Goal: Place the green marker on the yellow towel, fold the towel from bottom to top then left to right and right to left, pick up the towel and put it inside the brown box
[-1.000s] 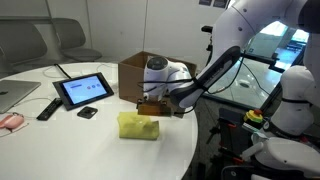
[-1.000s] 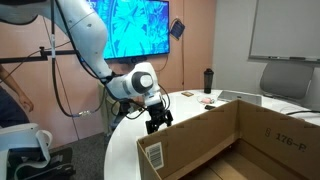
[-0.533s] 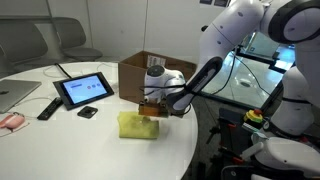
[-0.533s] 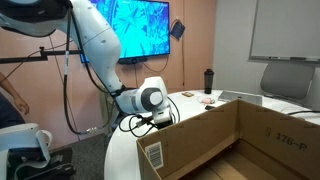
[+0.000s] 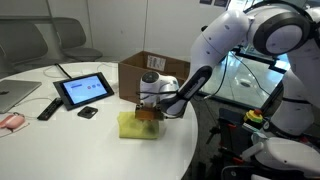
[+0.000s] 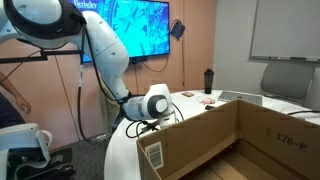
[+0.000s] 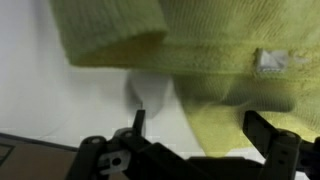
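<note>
The towel's loose edge (image 5: pixel 156 116) (image 7: pixel 190 118) is between my open fingers low at the table, and closing now would pinch it. My gripper should close on the towel's edge next.
The folded yellow towel (image 5: pixel 138 125) lies on the white table (image 5: pixel 80 150) in front of the brown box (image 5: pixel 137 73). My gripper (image 5: pixel 148 113) is lowered right onto the towel's right part. In the wrist view the towel (image 7: pixel 200 50) fills the top, and my open fingers (image 7: pixel 198 128) straddle a hanging fold of it without pinching it. In an exterior view the box wall (image 6: pixel 200 135) hides the towel and my fingertips; only the wrist (image 6: pixel 157 101) shows. The green marker is not visible.
A tablet (image 5: pixel 83 90) on a stand, a remote (image 5: pixel 47 108), a small black object (image 5: pixel 88 113) and a laptop corner (image 5: pixel 12 95) sit at the left of the table. A dark bottle (image 6: pixel 208 80) stands at the back. The table edge is near the towel.
The arm has come down from above the table; the gripper has dropped onto the towel, and in an exterior view it has sunk behind the box wall.
</note>
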Robot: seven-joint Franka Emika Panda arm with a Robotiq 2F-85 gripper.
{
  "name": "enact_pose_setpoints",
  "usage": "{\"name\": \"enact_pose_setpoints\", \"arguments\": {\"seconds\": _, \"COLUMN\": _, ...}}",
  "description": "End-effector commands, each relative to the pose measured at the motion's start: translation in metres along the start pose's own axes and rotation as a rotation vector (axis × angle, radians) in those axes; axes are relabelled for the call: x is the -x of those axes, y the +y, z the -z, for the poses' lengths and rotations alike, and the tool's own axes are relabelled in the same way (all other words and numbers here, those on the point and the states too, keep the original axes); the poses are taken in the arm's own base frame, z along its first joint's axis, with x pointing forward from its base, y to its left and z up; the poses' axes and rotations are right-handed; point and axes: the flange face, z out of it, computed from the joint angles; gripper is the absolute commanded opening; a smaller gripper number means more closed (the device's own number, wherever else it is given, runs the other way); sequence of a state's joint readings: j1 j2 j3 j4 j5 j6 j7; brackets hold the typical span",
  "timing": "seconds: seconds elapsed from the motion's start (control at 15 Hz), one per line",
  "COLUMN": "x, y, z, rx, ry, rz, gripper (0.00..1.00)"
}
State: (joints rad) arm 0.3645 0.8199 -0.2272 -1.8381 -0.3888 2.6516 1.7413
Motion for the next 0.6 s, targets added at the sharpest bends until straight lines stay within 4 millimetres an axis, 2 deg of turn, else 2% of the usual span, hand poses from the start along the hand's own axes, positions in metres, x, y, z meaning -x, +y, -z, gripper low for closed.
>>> {"name": "enact_pose_setpoints", "arguments": {"seconds": 0.0, "x": -0.002, "y": -0.013, "z": -0.011, "rx": -0.004, "ry": -0.008, "rz": 0.014, "gripper": 1.00}}
{"name": "enact_pose_setpoints", "arguments": {"seconds": 0.47, "x": -0.004, "y": -0.002, "z": -0.013, "rx": 0.025, "ry": -0.022, "rz": 0.017, "gripper": 1.00}}
{"name": "enact_pose_setpoints", "arguments": {"seconds": 0.53, "x": -0.005, "y": 0.000, "z": -0.014, "rx": 0.029, "ry": -0.026, "rz": 0.014, "gripper": 0.75}}
